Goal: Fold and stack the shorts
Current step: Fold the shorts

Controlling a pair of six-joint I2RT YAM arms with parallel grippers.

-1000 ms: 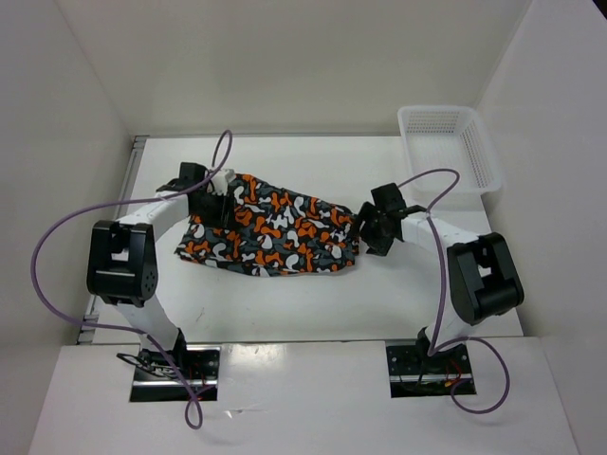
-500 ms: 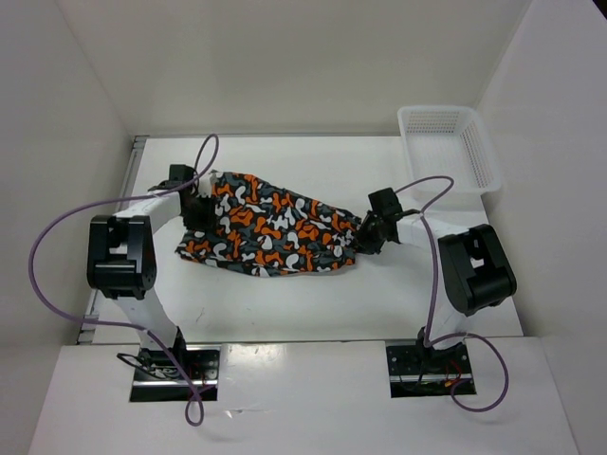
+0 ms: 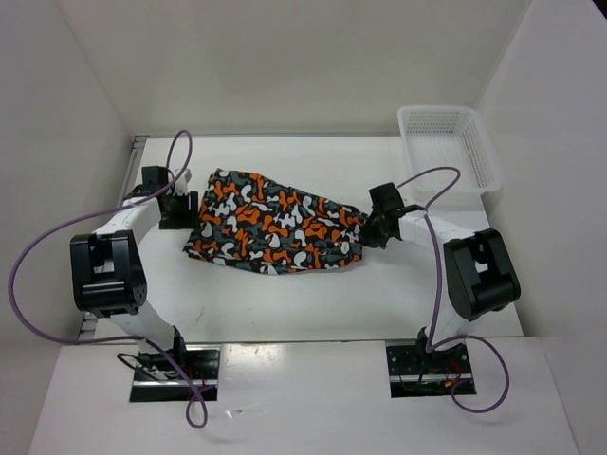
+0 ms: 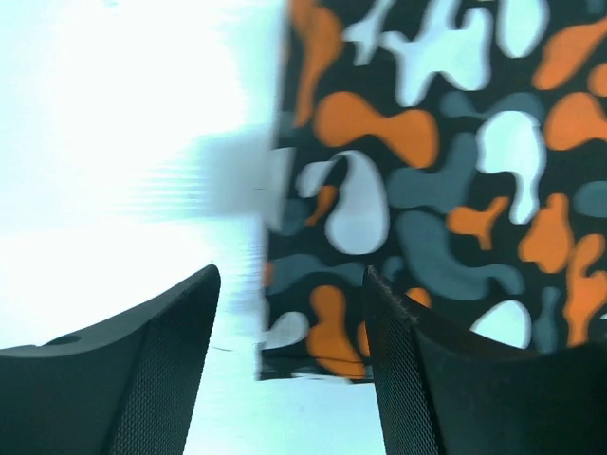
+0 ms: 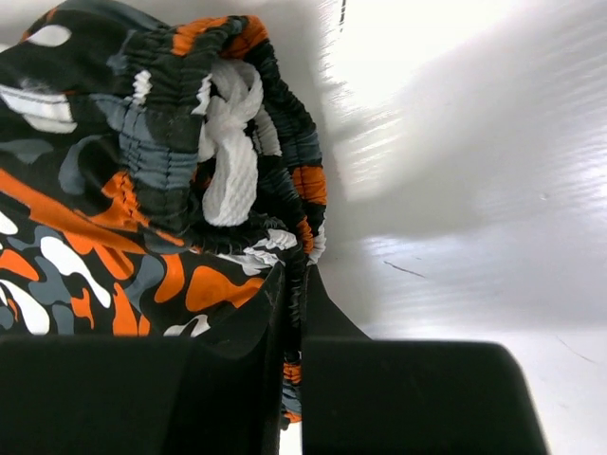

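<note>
That end of the shorts would also come up if I lifted my right gripper now, because my fingers are pinching the elastic waistband (image 5: 296,284) below the white drawstring.
The camouflage shorts (image 3: 275,223) lie spread on the white table between the two arms, their waistband bunched at the right end. My right gripper (image 3: 372,230) is shut on that elastic waistband (image 5: 296,284), with the white drawstring (image 5: 232,152) just above the pinch. My left gripper (image 3: 187,210) stands open at the shorts' left edge. In the left wrist view a corner of the fabric (image 4: 322,327) lies flat on the table between its fingers (image 4: 166,360), touching neither.
A white mesh basket (image 3: 446,147) stands at the back right corner. White walls enclose the table on the left, back and right. Purple cables loop over both arms.
My left gripper let go of the shorts' left end and drew back to the left, opening. My right gripper closed on the waistband. The fabric now lies slightly farther right.
</note>
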